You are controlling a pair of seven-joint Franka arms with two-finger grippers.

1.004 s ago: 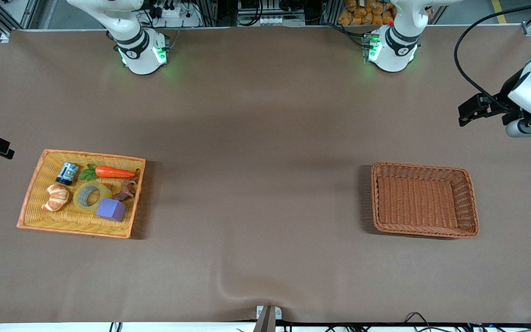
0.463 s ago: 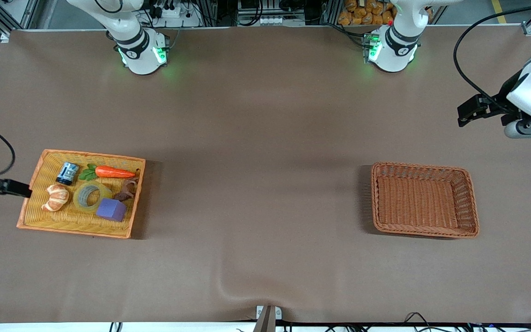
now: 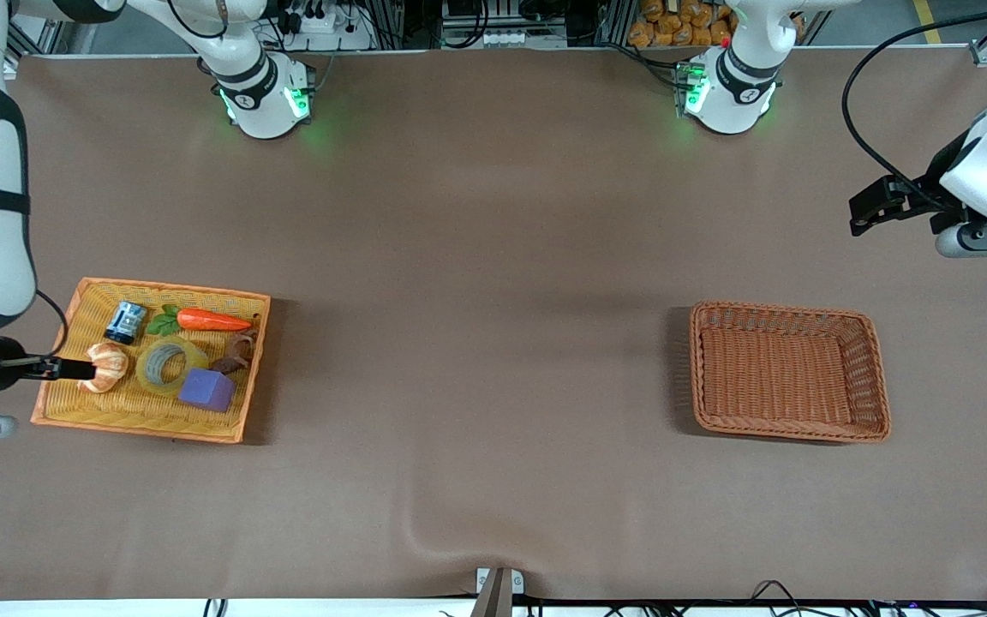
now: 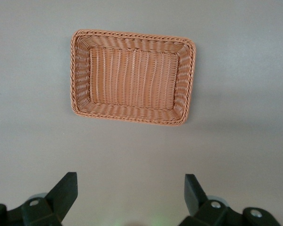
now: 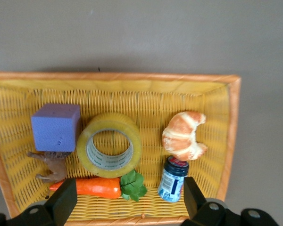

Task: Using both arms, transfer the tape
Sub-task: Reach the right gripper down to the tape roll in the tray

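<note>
The tape needs to go toward the brown wicker basket. My right gripper will next pick up the tape by the ring's side [image 3: 190, 356] to transfer it.
The tape [image 3: 170, 363], a yellowish translucent roll with a grey-white core, lies flat in the yellow wicker tray [image 3: 142, 428] between a croissant and a purple cube. It also shows in the right wrist view [image 5: 109, 148]. My right gripper [image 3: 74, 370] is open and empty, up in the air over the tray's outer edge by the croissant; its fingers frame the tray in the right wrist view [image 5: 127, 207]. My left gripper [image 3: 875, 206] is open and empty, waiting high over the table at the left arm's end, as the left wrist view [image 4: 129, 197] shows.
The tray also holds a croissant [image 3: 108, 364], a blue can [image 3: 126, 322], a carrot [image 3: 212, 320], a brown figure [image 3: 236, 351] and a purple cube [image 3: 207, 389]. An empty brown wicker basket [image 3: 789, 433] sits toward the left arm's end; it also shows in the left wrist view [image 4: 132, 34].
My right arm has swung in from the table's end, bringing its gripper over the tray's edge by the croissant. The left arm has barely moved. The tape has not moved.
</note>
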